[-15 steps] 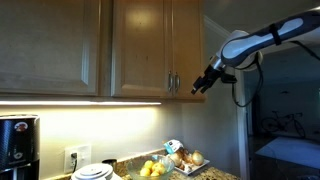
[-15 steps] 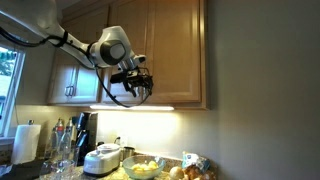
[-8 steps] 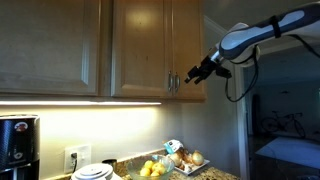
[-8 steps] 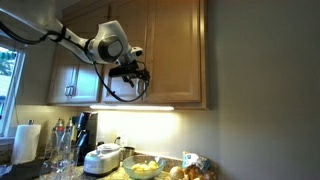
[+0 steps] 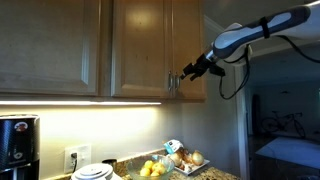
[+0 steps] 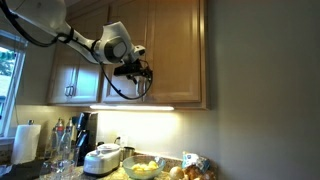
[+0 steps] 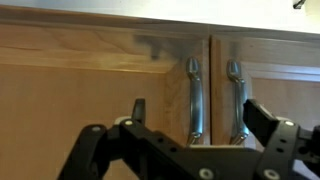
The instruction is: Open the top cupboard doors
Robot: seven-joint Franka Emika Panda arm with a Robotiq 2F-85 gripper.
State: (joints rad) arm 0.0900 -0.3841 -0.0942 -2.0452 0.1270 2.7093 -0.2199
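The gripper grabs one slim silver bar handle with fingers on either side next, leaving the neighboring handle free, to pull its door open.
The top cupboard doors are honey-brown wood and stand shut; in the wrist view the left door [image 7: 90, 85] and right door [image 7: 285, 90] meet at a seam. Each carries a slim silver bar handle, one on the left [image 7: 194, 100] and one on the right [image 7: 237, 100]. My gripper [image 7: 200, 115] is open just in front of them, and its dark fingers [image 7: 138, 110] flank both handles without touching. In both exterior views the gripper [image 5: 188, 70] [image 6: 140, 72] hovers at the lower edge of the doors [image 5: 140, 45] [image 6: 175, 45], by the handles [image 5: 171, 82].
A wider matching door [image 5: 50, 45] with no visible handle hangs beside the pair. On the counter below are a fruit bowl [image 5: 152, 169], a coffee maker [image 5: 18, 145], a white cooker [image 6: 103, 158] and a paper towel roll [image 6: 25, 140]. A wall [image 6: 260, 90] adjoins the cupboard.
The gripper has risen and moved in toward the cupboard, from below and beside the door edge to right in front of the two handles. The doors have not moved.
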